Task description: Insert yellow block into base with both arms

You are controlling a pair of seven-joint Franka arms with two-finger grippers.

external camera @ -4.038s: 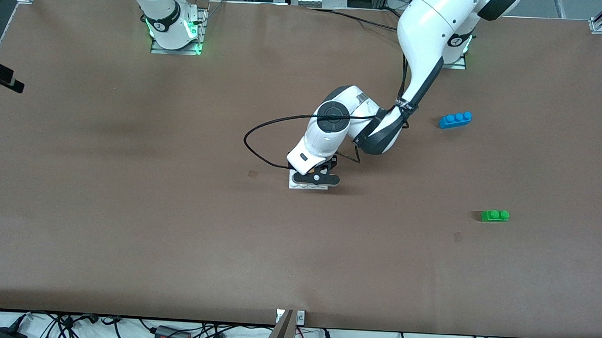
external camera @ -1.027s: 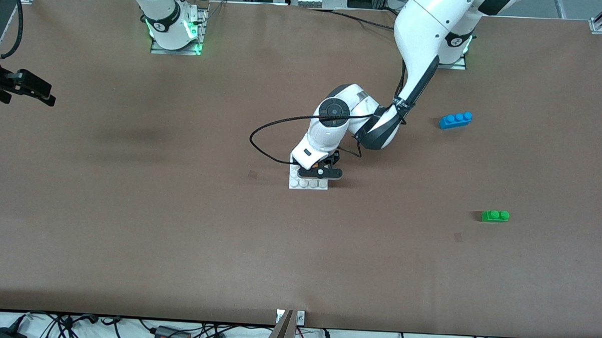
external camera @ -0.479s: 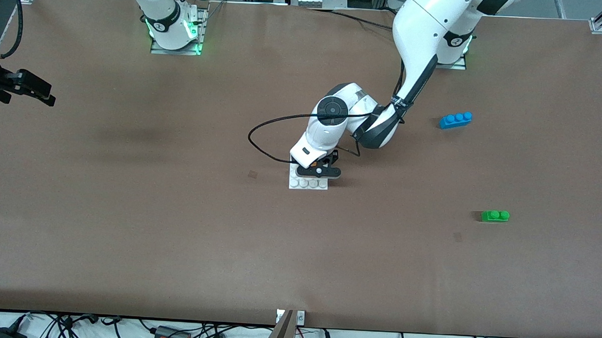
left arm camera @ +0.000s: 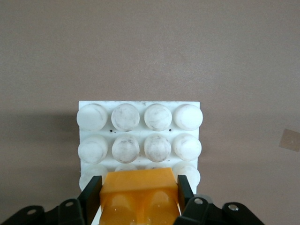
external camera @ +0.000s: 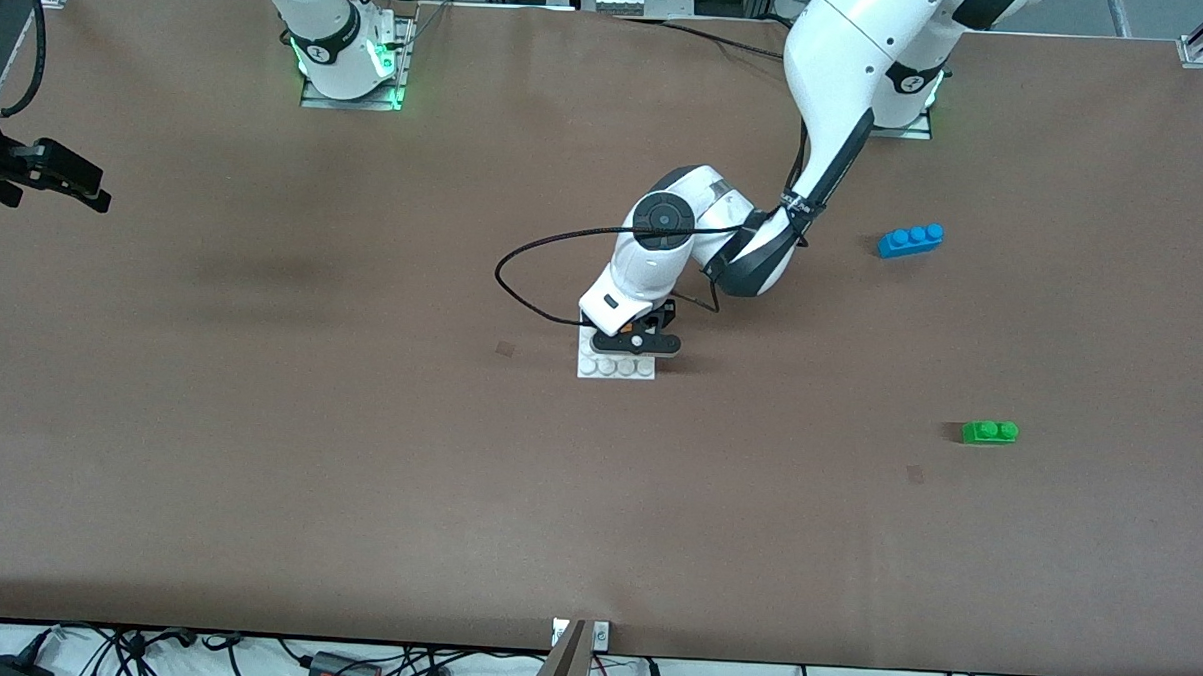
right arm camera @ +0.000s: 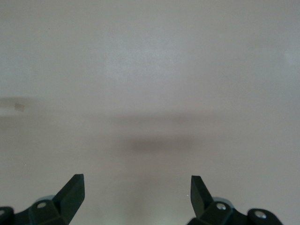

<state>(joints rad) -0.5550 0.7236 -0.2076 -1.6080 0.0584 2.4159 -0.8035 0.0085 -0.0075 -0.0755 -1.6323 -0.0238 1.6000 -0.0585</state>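
The yellow block [left arm camera: 138, 193] sits on the white base's studs in the left wrist view, so it is time for my left gripper to release the block.
The white base [external camera: 615, 367] lies mid-table; its 4x4 studs show in the left wrist view [left arm camera: 139, 136]. My left gripper [external camera: 637, 341] is shut on the yellow block [left arm camera: 138, 193] and holds it low over the base's rows farthest from the front camera. In the front view the block is hidden under the hand. My right gripper [external camera: 42, 175] is open and empty, up in the air at the right arm's end of the table; its fingertips [right arm camera: 72, 190] frame bare table.
A blue three-stud brick [external camera: 910, 240] and a green two-stud brick [external camera: 989, 432] lie toward the left arm's end of the table. A black cable [external camera: 534, 276] loops from the left wrist beside the base.
Over four seconds the left gripper moved from the base's near edge to its rows farthest from the camera. The right gripper came further into view. Nothing moved in the last half second.
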